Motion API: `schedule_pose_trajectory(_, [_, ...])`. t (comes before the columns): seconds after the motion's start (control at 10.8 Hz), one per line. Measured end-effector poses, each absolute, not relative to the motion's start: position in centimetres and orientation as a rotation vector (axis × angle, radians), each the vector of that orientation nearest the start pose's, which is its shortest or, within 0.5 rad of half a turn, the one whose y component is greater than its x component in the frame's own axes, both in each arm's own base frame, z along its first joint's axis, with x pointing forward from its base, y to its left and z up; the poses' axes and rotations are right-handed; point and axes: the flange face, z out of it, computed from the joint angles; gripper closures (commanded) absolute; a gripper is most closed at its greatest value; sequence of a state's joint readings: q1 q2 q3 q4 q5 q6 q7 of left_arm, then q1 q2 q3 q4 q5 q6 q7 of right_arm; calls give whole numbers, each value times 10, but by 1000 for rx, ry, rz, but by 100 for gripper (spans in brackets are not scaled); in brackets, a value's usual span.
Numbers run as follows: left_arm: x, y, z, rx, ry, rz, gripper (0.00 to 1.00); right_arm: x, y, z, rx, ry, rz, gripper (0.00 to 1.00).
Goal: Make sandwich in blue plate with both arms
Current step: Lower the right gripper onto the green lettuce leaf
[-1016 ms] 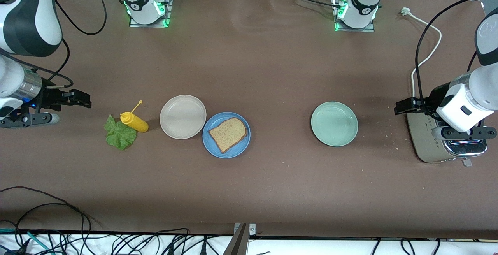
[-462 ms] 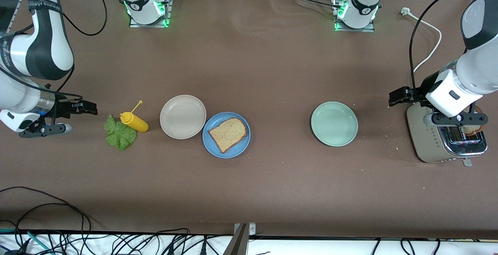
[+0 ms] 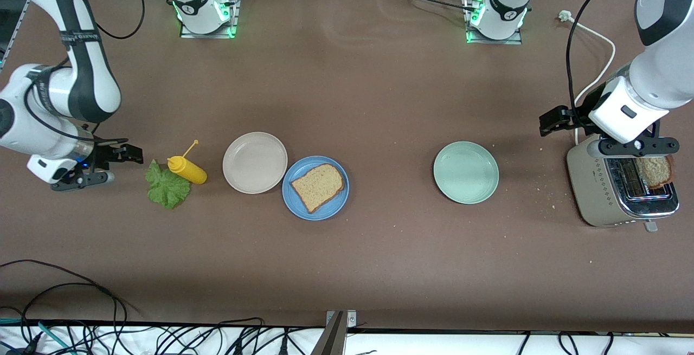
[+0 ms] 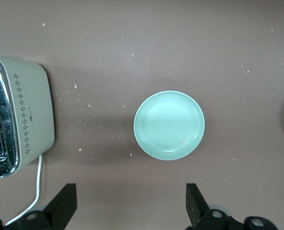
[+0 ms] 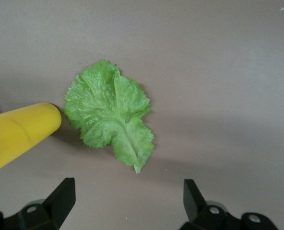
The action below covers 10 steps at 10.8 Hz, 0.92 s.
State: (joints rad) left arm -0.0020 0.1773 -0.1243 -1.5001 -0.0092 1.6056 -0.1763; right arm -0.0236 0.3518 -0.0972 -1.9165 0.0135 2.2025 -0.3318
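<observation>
Next, the right gripper takes hold of the leaf by its stem end point(image 3: 154, 167) for the sandwich on the blue plate point(image 3: 327, 212).
The blue plate point(image 3: 327, 212) sits mid-table with one toasted bread slice point(image 3: 317, 186) on it. A second slice point(image 3: 655, 170) stands in the toaster point(image 3: 588, 181) at the left arm's end. The lettuce leaf point(image 3: 167, 187) lies flat on the table at the right arm's end, also in the right wrist view point(image 5: 111, 115). My right gripper point(image 3: 129, 154) point(image 5: 127, 199) is open and empty, just beside the lettuce. My left gripper point(image 3: 550, 121) point(image 4: 131, 203) is open and empty, above the table beside the toaster point(image 4: 29, 112).
A yellow squeeze bottle point(image 3: 187, 169) point(image 5: 17, 134) lies touching the lettuce. A beige plate point(image 3: 255, 162) stands beside the blue plate. A mint-green plate point(image 3: 466, 172) point(image 4: 169, 125) sits between the blue plate and the toaster. Crumbs and the toaster's white cord point(image 3: 596, 73) lie nearby.
My right gripper has moved toward the lettuce. My left arm has drawn back off the toaster toward its base, uncovering the slice in the slot.
</observation>
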Motion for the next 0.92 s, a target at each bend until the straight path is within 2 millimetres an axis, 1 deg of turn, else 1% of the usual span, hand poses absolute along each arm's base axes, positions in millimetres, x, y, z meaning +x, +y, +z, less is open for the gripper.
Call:
schedule_pose_trajectory(0.18, [606,-60,552,-3157,-122,106,0,612,-65,273,-3131,-343,111,0])
schedule_pose_trajectory(0.37, [607,-57,549,-3155,-134,115,0,616,-61,245,-3131,-359,104,0])
schedule_pose_trajectory(0.65, [607,-59,549,-3156,-130,114,0,621,-45,216,-3126,-400,56,0])
schedule_pose_trajectory(0.83, [606,-66,549,-3158,-112,110,0,623,-41,205,-3123,-437,26,0])
schedule_pose_trajectory(0.92, [606,-74,548,-3158,-90,113,0,625,-42,200,-3122,-473,1,5])
